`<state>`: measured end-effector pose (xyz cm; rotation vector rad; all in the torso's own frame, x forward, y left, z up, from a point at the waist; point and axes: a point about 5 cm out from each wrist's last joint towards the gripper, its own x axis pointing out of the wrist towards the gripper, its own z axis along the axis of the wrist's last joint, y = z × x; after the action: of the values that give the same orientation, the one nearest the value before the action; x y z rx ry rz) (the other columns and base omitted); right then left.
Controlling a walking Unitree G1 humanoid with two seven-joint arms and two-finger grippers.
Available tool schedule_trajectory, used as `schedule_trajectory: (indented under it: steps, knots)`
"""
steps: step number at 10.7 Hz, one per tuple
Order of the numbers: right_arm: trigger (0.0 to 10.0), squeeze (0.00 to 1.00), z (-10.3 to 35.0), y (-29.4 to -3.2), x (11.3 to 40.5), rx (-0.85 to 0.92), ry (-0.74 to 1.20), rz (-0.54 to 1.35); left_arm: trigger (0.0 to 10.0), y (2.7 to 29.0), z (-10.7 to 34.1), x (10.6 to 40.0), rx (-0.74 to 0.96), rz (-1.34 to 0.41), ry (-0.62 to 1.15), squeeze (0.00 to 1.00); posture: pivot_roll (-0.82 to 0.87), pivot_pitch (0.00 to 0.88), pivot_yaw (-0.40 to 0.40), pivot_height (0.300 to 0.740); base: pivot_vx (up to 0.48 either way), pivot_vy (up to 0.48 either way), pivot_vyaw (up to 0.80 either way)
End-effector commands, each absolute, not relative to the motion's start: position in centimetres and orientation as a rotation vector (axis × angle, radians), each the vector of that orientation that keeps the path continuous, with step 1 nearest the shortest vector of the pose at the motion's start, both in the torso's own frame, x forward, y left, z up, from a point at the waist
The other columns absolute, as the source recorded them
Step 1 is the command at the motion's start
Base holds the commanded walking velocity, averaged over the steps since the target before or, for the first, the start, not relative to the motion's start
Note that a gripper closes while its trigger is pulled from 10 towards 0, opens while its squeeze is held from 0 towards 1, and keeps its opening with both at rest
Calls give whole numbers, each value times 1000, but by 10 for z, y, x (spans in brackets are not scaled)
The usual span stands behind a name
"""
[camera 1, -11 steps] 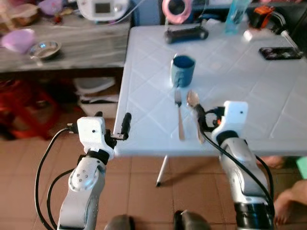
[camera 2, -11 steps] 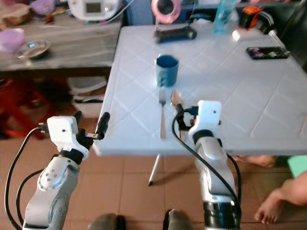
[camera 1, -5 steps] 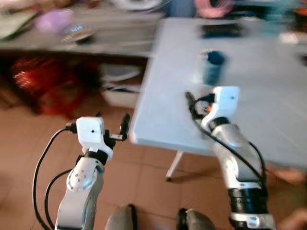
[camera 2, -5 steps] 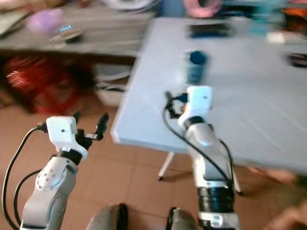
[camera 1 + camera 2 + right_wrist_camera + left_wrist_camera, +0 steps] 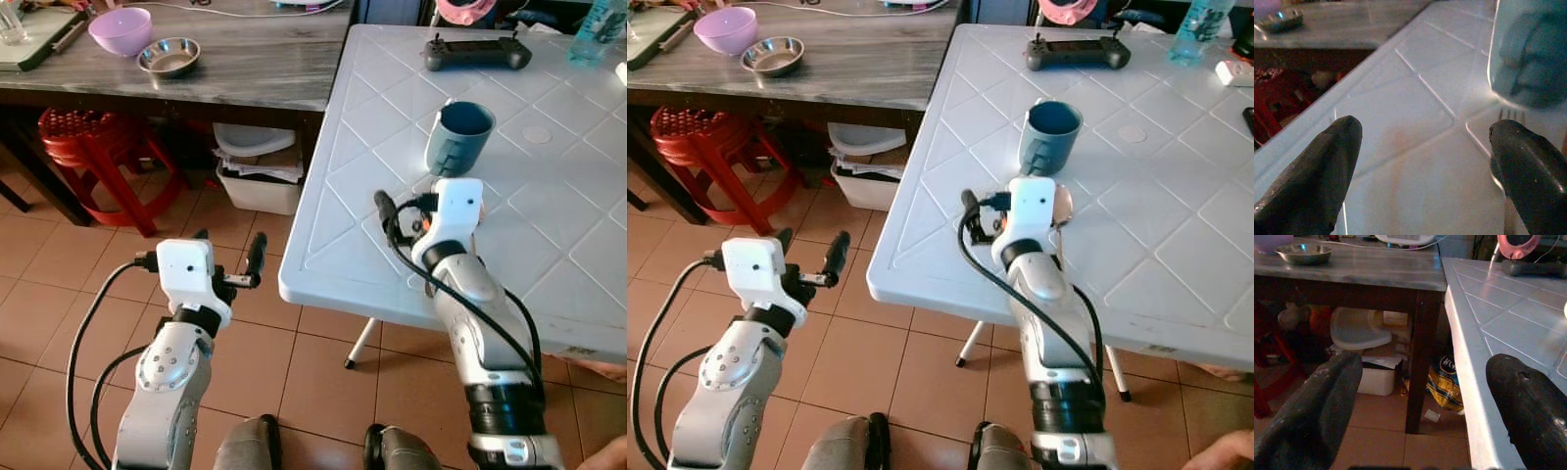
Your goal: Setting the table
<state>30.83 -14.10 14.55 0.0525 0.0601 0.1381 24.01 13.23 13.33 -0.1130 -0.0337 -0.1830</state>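
My right gripper will next take the metal fork by its handle [image 5: 1508, 213], to set the table beside the steel bowl [image 5: 1278, 20].
A blue cup [image 5: 458, 137] stands on the white table [image 5: 353, 245] near its left edge. Beside the cup's base lie the fork tines [image 5: 1509, 115]; my right arm covers the rest of the fork, and a spoon bowl [image 5: 1062, 205] peeks out next to the wrist. My right gripper [image 5: 392, 217] hovers low over the table just short of the cup, open and holding nothing [image 5: 1425, 128]. My left gripper [image 5: 230, 247] is held out over the floor left of the table, open and empty [image 5: 1422, 364].
A grey wooden side table [image 5: 245, 73] on the left carries a purple bowl [image 5: 120, 29] and a steel bowl [image 5: 168, 56]. Under it are a red stool [image 5: 83, 137] and a white bin [image 5: 260, 166]. A black controller [image 5: 477, 54] lies at the white table's far end.
The camera has swung left and the blur has gone, so the side table and floor now show. My right arm now covers the fork and spoon. Both grippers stay open.
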Motion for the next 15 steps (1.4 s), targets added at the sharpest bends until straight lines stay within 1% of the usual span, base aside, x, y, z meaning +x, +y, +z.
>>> schedule_trajectory:
  steps: [1, 5, 7, 8, 9, 10, 12, 15]
  knots:
    - [10000, 0, 147, -145, 304, 60, 59, 119, 10000, 133, 133, 237, -111, -188, -25, 0, 39, 154, 66, 740, 0, 0, 0]
    - [10000, 0, 136, -146, 295, 57, 120, 74, 10000, 131, 133, 238, -115, -208, -23, 0, 33, 157, 71, 740, 0, 0, 0]
    - [10000, 0, 132, -150, 299, 84, 157, 25, 10000, 131, 133, 238, -117, -212, -21, 0, 36, 159, 71, 740, 0, 0, 0]
    - [8902, 0, 133, -149, 304, 95, 164, 20, 10000, 131, 133, 237, -117, -214, -20, 0, 38, 162, 72, 740, 0, 0, 0]
    - [2863, 0, 134, -146, 309, 115, 172, 26, 10000, 130, 133, 238, -117, -216, -19, 0, 40, 165, 71, 740, 0, 0, 0]
    - [0, 0, 134, -143, 312, 120, 188, 28, 10000, 130, 134, 238, -117, -218, -19, 0, 41, 167, 71, 740, 0, 0, 0]
    - [0, 0, 123, -140, 310, 124, 268, 15, 10000, 129, 133, 237, -118, -222, -17, 0, 41, 169, 70, 740, 0, 0, 0]
    - [0, 0, 108, -146, 300, 114, 360, -25, 10000, 129, 133, 237, -118, -226, -14, 0, 39, 167, 66, 740, 0, 0, 0]
